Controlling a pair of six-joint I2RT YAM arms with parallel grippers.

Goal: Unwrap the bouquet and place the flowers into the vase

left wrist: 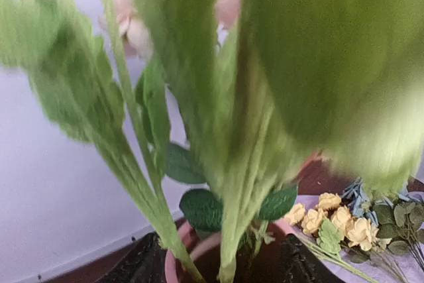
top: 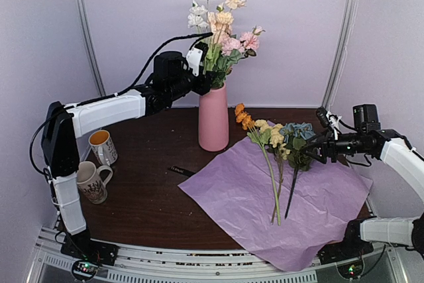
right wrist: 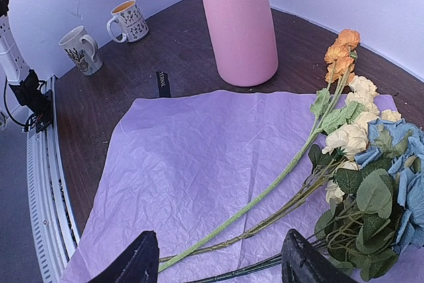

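Observation:
My right gripper should next grab the orange flower by its green stem below the leaves. The stem above stays free, so my right gripper can hand the flower to my left gripper.
The pink vase (top: pixel 213 120) stands at the back of the table and holds several flowers (top: pixel 222 31): white, peach and pink blooms on green stems. My left gripper (top: pixel 205 79) is at those stems just above the vase rim (left wrist: pixel 199 246). Its black fingers (left wrist: pixel 142 263) stand apart on either side of the blurred stems, open (left wrist: pixel 222 266). The rest of the bouquet (top: pixel 278 140), orange, pale yellow and blue blooms, lies on the unfolded lilac tissue paper (top: pixel 252 197). My right gripper (top: pixel 313 150) hovers open over their stems (right wrist: pixel 265 197), its fingertips (right wrist: pixel 136 263) wide apart.
Two patterned mugs (top: pixel 103 146) (top: pixel 91 181) stand at the left of the table. A black ribbon (top: pixel 181 171) lies on the dark wood beside the paper's left corner. White walls close in the back and both sides.

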